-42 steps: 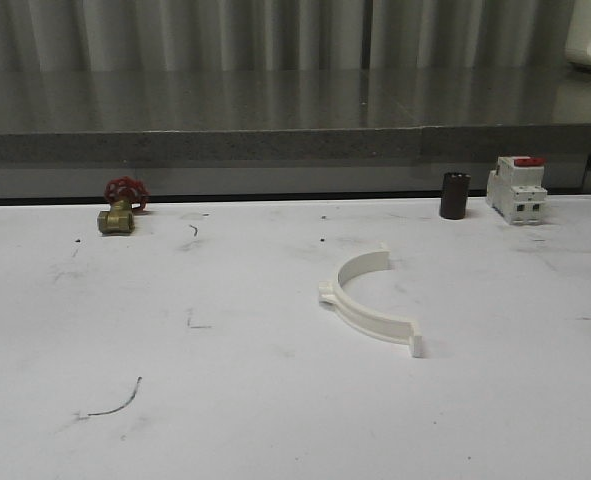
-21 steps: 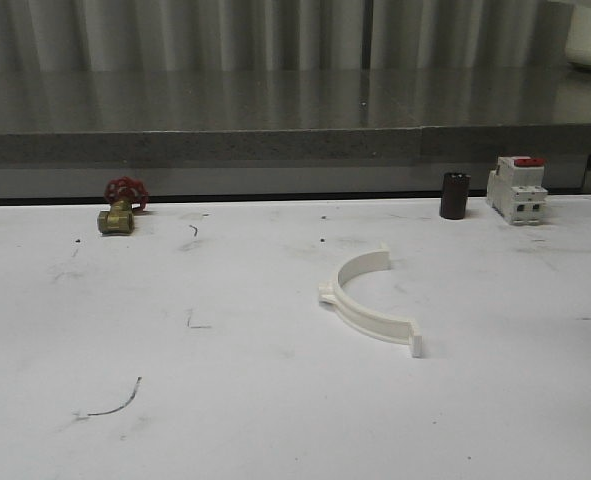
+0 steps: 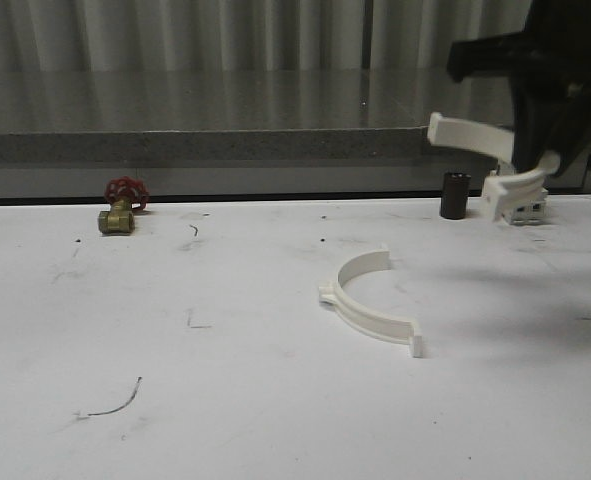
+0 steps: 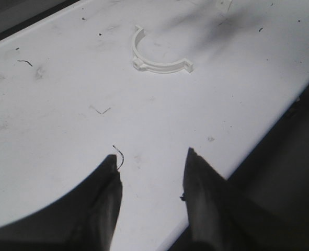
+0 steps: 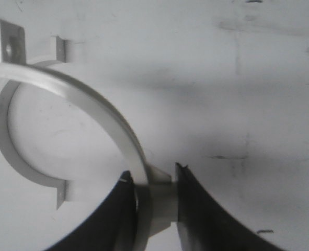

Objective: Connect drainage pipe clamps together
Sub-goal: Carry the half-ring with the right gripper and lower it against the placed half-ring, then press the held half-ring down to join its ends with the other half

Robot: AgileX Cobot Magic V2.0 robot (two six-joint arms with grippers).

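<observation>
The held clamp (image 3: 472,137) hangs above the table, away from the ends of the lying clamp. The robot's right gripper should keep hold of the held clamp and lower it about 10 cm to those ends before letting go.
One white half-ring drainage pipe clamp (image 3: 370,300) lies on the white table (image 3: 225,400), right of centre, its small square tabs at both ends. My right gripper (image 3: 535,160) hangs above the table's right side, to the right of the lying clamp, shut on a second clamp (image 3: 470,133) that sticks out to the left. In the right wrist view the fingers (image 5: 193,209) pinch the held clamp (image 5: 91,99) at its middle, and the lying clamp (image 5: 8,151) shows below it. My left gripper (image 4: 151,157) stands open over the table's near edge, far from the lying clamp (image 4: 159,65).
A brass valve with a red handwheel (image 3: 120,208) sits at the back left. A dark cylinder (image 3: 455,195) and a white breaker (image 3: 525,208) stand at the back right, behind the held clamp. A grey ledge (image 3: 195,145) runs behind the table.
The right arm has come into the front view at the upper right, carrying its clamp. The clamp on the table has not moved.
</observation>
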